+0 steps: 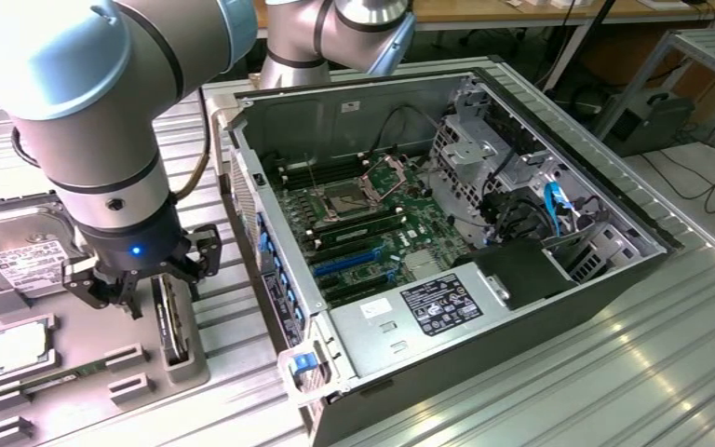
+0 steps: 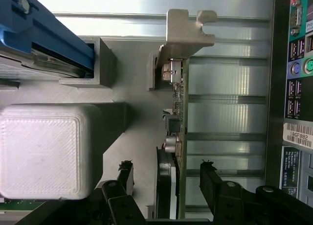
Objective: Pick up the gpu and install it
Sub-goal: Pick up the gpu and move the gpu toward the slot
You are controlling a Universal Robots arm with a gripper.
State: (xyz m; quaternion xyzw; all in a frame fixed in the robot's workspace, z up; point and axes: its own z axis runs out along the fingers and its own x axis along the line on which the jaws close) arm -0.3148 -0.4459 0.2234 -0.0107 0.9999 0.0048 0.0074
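Observation:
My gripper closes now, which would catch the GPU, since my open fingertips reach down on either side of the GPU's board in the wrist view.
The gpu (image 1: 175,328) stands on its long edge in a slot of the grey holder tray (image 1: 90,349), at the exterior view's left of the computer case. In the wrist view the gpu (image 2: 178,112) is a thin dark board seen edge-on, with its silvery metal bracket (image 2: 188,32) at one end. My gripper (image 1: 146,284) hangs just above the card's end away from the bracket. It is open, and its black fingers (image 2: 211,183) stand one on each side of the board without touching it; the gripper (image 2: 167,181) holds nothing.
The open computer case (image 1: 457,223) lies on its side, motherboard (image 1: 376,219) and blue slots (image 1: 345,265) exposed. Its rear port panel (image 2: 298,63) is close beside the card. The tray also carries a hard drive (image 1: 22,256), a processor (image 1: 20,345) and a white printed block (image 2: 44,151).

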